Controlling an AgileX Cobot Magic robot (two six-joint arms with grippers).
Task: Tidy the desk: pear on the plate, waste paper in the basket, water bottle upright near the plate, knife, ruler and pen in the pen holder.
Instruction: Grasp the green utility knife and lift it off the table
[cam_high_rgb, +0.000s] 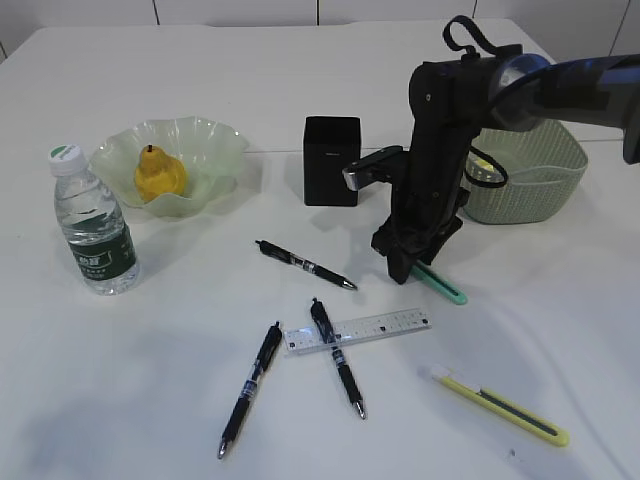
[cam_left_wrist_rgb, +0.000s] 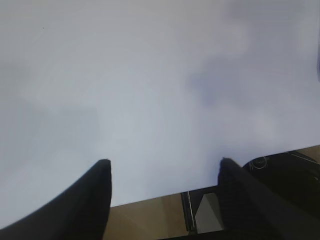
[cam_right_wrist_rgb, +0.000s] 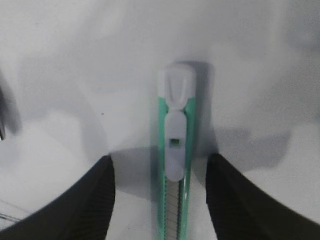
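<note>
The right gripper grabs the green utility knife by its slider end (cam_right_wrist_rgb: 175, 145) next, to tidy the knife into the pen holder.
My right gripper (cam_high_rgb: 405, 268) (cam_right_wrist_rgb: 160, 157) is open and points down. Its fingers straddle a green utility knife (cam_high_rgb: 445, 288) (cam_right_wrist_rgb: 175, 150) that lies flat on the desk (cam_high_rgb: 180, 400), without touching it. A yellow knife (cam_high_rgb: 505, 405) lies at the front right. The clear ruler (cam_high_rgb: 357, 330) and three black pens (cam_high_rgb: 305, 265) (cam_high_rgb: 250, 388) (cam_high_rgb: 337, 357) lie in the middle. The pear (cam_high_rgb: 158, 175) sits in the green plate (cam_high_rgb: 225, 140). The water bottle (cam_high_rgb: 93, 225) stands upright left of the plate. The black pen holder (cam_high_rgb: 331, 160) stands behind the pens. My left gripper (cam_left_wrist_rgb: 164, 160) hangs open over bare desk.
The sage-green basket (cam_high_rgb: 545, 170) stands at the right behind my right arm, with a bit of yellow paper (cam_high_rgb: 483, 162) showing inside. The desk's edge (cam_left_wrist_rgb: 150, 200) runs just under my left gripper, which does not show in the exterior view.
</note>
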